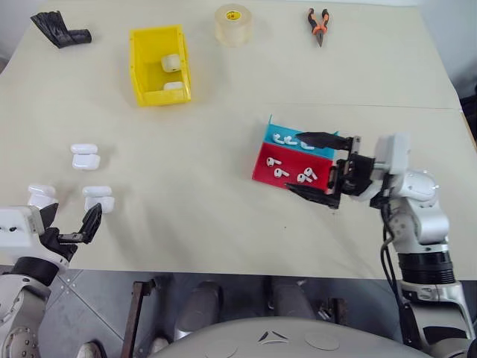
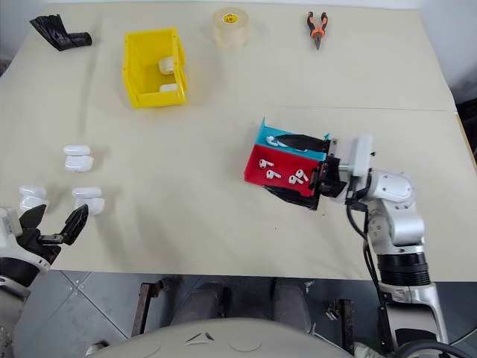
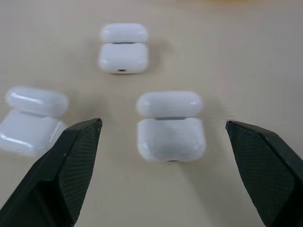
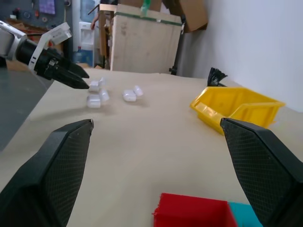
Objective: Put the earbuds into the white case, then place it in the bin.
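Observation:
My left fingers, still above the white case (image 3: 171,126), would miss if they closed now. I should move them about 4 cm outward toward the case and lower them about 2 cm first, then close on it.
Several white cases lie with lids open at the table's left; the nearest (image 3: 170,126) lies just ahead of my left gripper (image 1: 74,210), in line with the gap between its open fingers, and two others (image 1: 85,156) (image 1: 41,195) lie close by. The earbuds (image 1: 280,168) lie in a red and blue tray (image 1: 262,168) right of centre. My right gripper (image 1: 293,162) is open and straddles that tray, one finger over the blue half, the other at the red half's near edge, holding nothing. The yellow bin (image 1: 139,68) stands at the back left with two white cases (image 1: 172,64) inside.
A roll of tape (image 1: 233,24), orange-handled pliers (image 1: 319,26) and a black bundle (image 1: 59,31) lie along the far edge. The table's front edge runs close below my left gripper.

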`<state>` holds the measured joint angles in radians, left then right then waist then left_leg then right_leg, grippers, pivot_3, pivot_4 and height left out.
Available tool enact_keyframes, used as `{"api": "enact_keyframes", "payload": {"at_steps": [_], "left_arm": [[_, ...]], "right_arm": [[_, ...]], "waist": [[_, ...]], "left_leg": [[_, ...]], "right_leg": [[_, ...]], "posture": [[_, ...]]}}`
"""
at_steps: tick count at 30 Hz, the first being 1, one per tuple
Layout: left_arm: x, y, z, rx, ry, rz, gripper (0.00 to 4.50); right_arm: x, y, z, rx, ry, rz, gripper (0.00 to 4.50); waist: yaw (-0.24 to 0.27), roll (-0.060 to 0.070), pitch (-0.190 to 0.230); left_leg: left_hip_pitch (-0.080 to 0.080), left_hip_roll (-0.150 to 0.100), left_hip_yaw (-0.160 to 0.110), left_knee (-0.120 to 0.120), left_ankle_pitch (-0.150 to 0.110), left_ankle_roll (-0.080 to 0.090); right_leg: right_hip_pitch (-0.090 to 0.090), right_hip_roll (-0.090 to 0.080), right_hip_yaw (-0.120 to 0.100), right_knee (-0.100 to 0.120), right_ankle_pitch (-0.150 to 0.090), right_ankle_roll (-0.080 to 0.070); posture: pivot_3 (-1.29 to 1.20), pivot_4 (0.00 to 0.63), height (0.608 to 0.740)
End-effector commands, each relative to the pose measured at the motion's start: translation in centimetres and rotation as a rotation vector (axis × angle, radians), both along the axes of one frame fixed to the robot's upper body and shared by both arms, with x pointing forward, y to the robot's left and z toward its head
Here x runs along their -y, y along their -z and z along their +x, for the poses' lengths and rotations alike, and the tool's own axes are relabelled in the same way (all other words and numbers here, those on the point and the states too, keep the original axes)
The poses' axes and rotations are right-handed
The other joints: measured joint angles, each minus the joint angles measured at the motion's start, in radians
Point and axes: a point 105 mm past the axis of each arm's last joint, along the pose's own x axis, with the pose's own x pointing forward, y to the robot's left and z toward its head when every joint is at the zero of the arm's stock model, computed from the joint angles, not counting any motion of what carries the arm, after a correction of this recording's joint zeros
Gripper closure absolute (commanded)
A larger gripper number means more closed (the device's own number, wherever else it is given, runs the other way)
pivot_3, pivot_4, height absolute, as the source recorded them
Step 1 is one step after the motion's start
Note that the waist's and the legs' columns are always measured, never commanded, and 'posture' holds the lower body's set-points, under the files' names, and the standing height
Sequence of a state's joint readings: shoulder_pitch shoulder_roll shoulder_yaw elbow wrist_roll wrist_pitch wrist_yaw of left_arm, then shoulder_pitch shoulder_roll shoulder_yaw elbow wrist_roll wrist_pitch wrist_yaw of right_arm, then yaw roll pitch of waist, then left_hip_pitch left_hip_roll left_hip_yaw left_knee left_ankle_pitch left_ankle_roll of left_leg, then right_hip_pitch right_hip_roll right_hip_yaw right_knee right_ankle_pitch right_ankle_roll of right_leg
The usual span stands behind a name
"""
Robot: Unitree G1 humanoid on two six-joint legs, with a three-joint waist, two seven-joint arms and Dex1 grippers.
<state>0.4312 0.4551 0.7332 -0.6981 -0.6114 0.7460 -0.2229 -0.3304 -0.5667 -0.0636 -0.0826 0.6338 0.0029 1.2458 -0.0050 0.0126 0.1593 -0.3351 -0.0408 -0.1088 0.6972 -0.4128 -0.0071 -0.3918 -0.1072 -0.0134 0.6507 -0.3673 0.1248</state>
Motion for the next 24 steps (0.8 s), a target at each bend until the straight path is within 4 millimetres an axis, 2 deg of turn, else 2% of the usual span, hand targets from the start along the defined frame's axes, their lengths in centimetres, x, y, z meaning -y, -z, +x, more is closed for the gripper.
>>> {"api": "enact_keyframes", "payload": {"at_steps": [1,6,9,13,19,24], "left_arm": [[0.4,-0.6,-0.3,-0.083,-0.015,0.011,0.04],[0.9,0.1,0.3,-0.243,-0.038,0.026,0.04],[1.8,-0.5,1.2,-0.291,0.008,0.021,0.04],[0.7,-2.1,3.6,-0.361,-0.058,0.073,0.04],[0.5,-2.2,4.6,-0.391,-0.054,0.053,0.04],[0.4,-0.8,4.3,-0.487,-0.047,0.062,0.04]], "right_arm": [[0.2,-0.6,-1.0,0.034,-0.040,-0.013,0.00],[0.0,0.5,-0.7,0.027,-0.049,-0.044,0.00],[-0.2,0.4,-0.6,0.030,-0.048,-0.037,0.00],[-0.6,0.9,-0.9,0.030,-0.058,-0.034,0.00],[-0.8,1.1,-1.3,0.031,-0.044,-0.018,0.00],[-0.8,1.2,-1.5,0.036,-0.027,-0.012,0.00]], "waist": [[0.000,0.000,0.000],[0.000,0.000,0.000],[0.000,0.000,0.000],[0.002,-0.001,0.001],[-0.026,-0.001,0.001],[-0.025,0.000,0.002]], "left_leg": [[0.000,0.000,0.000,0.000,0.000,0.000],[0.000,0.000,0.000,0.000,0.000,0.000],[0.000,-0.001,0.000,0.000,0.000,0.000],[0.000,-0.002,-0.003,0.001,0.000,-0.001],[0.002,-0.007,-0.010,-0.002,0.000,0.000],[0.002,-0.007,-0.014,-0.002,0.000,-0.001]], "right_leg": [[0.000,0.000,0.000,0.000,0.000,0.000],[0.000,0.000,0.001,0.001,0.000,0.000],[-0.001,0.000,0.000,0.002,0.000,0.000],[0.000,0.001,-0.002,0.002,0.000,0.000],[-0.005,0.003,-0.003,0.008,0.000,0.000],[-0.007,0.004,-0.002,0.007,0.000,0.000]], "posture": [[0.00,0.150,0.740],[0.00,0.150,0.740],[0.00,0.150,0.740],[0.00,0.150,0.740],[0.00,0.150,0.740],[0.00,0.150,0.740]]}}
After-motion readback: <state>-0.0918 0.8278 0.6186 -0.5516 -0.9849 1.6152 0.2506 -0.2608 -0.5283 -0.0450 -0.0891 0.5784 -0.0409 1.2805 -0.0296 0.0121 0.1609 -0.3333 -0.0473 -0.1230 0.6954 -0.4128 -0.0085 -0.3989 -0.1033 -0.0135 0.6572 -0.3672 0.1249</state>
